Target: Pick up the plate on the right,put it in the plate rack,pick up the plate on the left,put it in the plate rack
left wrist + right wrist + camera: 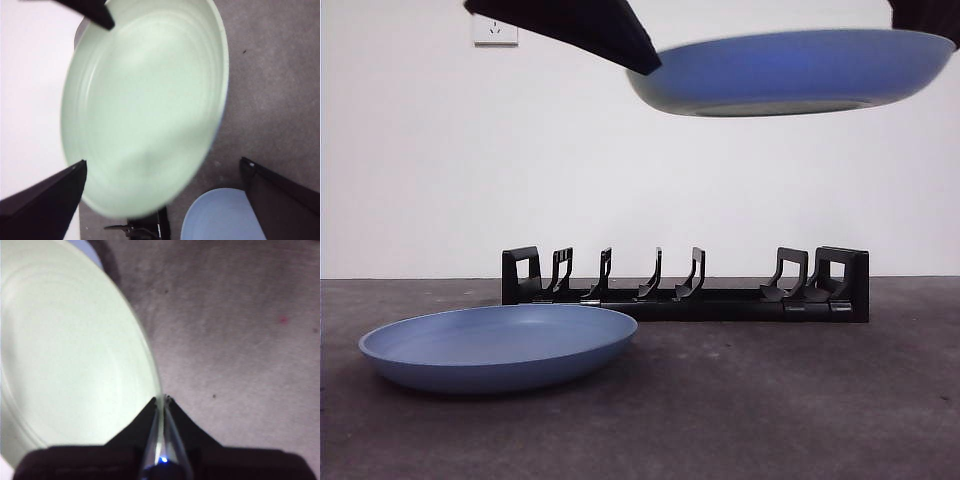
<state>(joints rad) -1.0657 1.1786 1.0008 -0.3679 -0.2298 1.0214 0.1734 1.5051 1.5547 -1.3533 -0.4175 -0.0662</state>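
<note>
The raised plate goes in the plate rack [685, 290] next, so the robot's left gripper should grab it by its rim [655, 68].
A blue plate [790, 70] hangs high above the table, nearly level, over the right half of the black plate rack [685, 290]. In the wrist views its inside looks pale green [145, 100]. My right gripper [161, 401] is shut on its rim and shows as a black tip at the top right corner [925, 15] of the front view. My left gripper [162, 164] is open, its jaws spread wide on either side of the plate's near edge; one dark jaw [610, 35] reaches the plate's left rim. A second blue plate [500, 345] lies on the table, front left of the rack.
The dark grey table [800, 400] runs in front of the rack and to its right. A white wall with a socket [495, 30] stands behind. The rack's end [145, 230] and the lying plate [225, 217] show beneath the left gripper.
</note>
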